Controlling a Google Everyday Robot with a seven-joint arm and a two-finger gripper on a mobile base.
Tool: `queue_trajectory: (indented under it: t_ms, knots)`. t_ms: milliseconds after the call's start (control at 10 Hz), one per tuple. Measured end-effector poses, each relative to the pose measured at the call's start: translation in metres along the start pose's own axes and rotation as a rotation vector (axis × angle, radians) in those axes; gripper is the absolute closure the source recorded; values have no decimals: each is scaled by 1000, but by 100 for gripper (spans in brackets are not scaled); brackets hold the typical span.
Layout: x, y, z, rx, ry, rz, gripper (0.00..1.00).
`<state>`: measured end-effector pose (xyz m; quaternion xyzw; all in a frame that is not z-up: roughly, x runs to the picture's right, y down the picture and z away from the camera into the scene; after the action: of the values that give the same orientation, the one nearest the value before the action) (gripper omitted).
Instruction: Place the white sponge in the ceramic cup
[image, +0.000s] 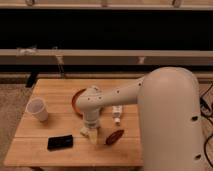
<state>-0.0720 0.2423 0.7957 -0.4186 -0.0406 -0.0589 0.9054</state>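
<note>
My gripper is to grab the sponge by its middle (89, 131) next, to put the white sponge in the ceramic cup (38, 109).
The white sponge (93, 135) lies on the wooden table (45, 90), near its front middle, and the gripper partly covers it. My gripper (90, 130) points straight down right over the sponge, open, its fingers low at the sponge's sides. I cannot tell whether they touch it. Off by the table's left edge, well left of the gripper, the ceramic cup (38, 109) stands upright.
An orange bowl (76, 101) sits behind the gripper, half hidden by the arm. A black phone (60, 142) lies front left of the sponge. A white tube (116, 114) and a reddish-brown object (115, 137) lie to the right. The arm's large white body (170, 125) fills the right side.
</note>
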Motion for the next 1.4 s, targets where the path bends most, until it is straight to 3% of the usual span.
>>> queue_trajectory:
  t_ms: [400,900,1200,1400]
  knots:
    - [6,-11,0,20,5,13,22]
    - [10,-23,-10,69,30,45,69]
    - [6,-28,-37,141,58,43,98]
    - [-5,-27,-61,181,97,16,100]
